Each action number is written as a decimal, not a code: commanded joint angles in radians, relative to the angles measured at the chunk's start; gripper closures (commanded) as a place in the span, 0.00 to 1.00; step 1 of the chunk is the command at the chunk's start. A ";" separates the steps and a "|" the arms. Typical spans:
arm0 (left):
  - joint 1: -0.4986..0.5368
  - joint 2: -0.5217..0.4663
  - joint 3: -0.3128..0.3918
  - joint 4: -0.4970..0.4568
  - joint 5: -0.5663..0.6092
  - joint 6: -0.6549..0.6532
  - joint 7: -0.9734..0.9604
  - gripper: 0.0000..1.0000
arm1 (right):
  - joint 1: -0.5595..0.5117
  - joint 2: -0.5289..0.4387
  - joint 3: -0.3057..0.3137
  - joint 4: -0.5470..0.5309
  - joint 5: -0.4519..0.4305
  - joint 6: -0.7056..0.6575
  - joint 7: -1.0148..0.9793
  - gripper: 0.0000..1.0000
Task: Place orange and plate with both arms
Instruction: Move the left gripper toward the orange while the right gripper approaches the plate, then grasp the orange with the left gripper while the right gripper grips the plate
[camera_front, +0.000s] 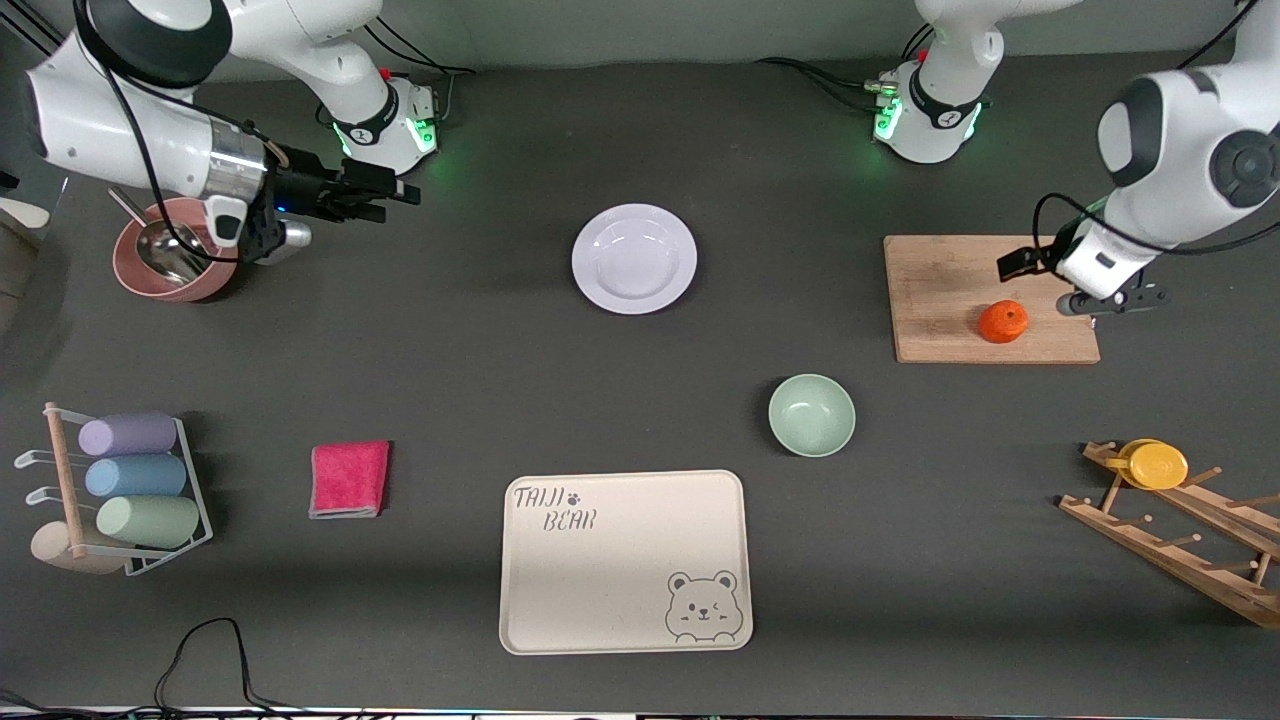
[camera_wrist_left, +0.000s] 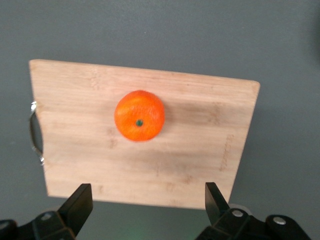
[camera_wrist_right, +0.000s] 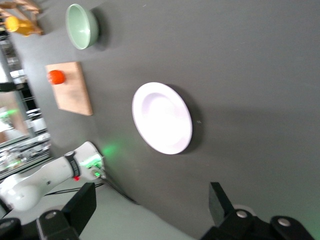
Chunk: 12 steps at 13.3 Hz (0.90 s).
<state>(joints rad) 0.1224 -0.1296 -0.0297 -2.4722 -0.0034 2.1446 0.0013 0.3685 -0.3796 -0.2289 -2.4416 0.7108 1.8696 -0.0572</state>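
The orange (camera_front: 1002, 321) needs to go on the white plate (camera_front: 634, 258), so my left gripper should grab the orange's round sides next.
The orange (camera_front: 1002, 321) lies on a wooden cutting board (camera_front: 950, 280) toward the left arm's end of the table. My left gripper (camera_front: 1112, 303) hangs open and empty over the board's edge, beside the orange and apart from it. In the left wrist view the orange (camera_wrist_left: 139, 115) sits mid-board, ahead of the open gripper (camera_wrist_left: 148, 192). The white plate (camera_front: 634, 258) lies empty at the table's middle. My right gripper (camera_front: 392, 192) is open and empty in the air toward the right arm's end. The right wrist view shows the plate (camera_wrist_right: 161, 117) and, farther off, the orange (camera_wrist_right: 56, 77).
A pale-green bowl (camera_front: 811, 414) and a cream bear-print tray (camera_front: 625, 560) lie nearer the front camera than the plate. A pink cloth (camera_front: 349, 479), a cup rack (camera_front: 130, 480), a pink bowl holding metalware (camera_front: 170, 262) and a wooden rack with a yellow cup (camera_front: 1155, 463) stand around.
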 joint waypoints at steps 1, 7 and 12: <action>-0.010 0.114 0.008 0.012 -0.004 0.095 -0.010 0.00 | 0.009 0.076 -0.009 -0.040 0.151 0.061 -0.156 0.00; -0.004 0.174 0.013 0.010 0.008 0.161 0.005 0.00 | 0.010 0.255 -0.007 -0.120 0.490 0.114 -0.566 0.00; -0.003 0.197 0.024 -0.045 0.008 0.285 0.057 0.00 | 0.013 0.395 -0.004 -0.166 0.660 0.117 -0.904 0.00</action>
<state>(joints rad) 0.1229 0.0634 -0.0141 -2.4954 -0.0011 2.3913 0.0306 0.3689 -0.0301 -0.2295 -2.5964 1.2890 1.9799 -0.8395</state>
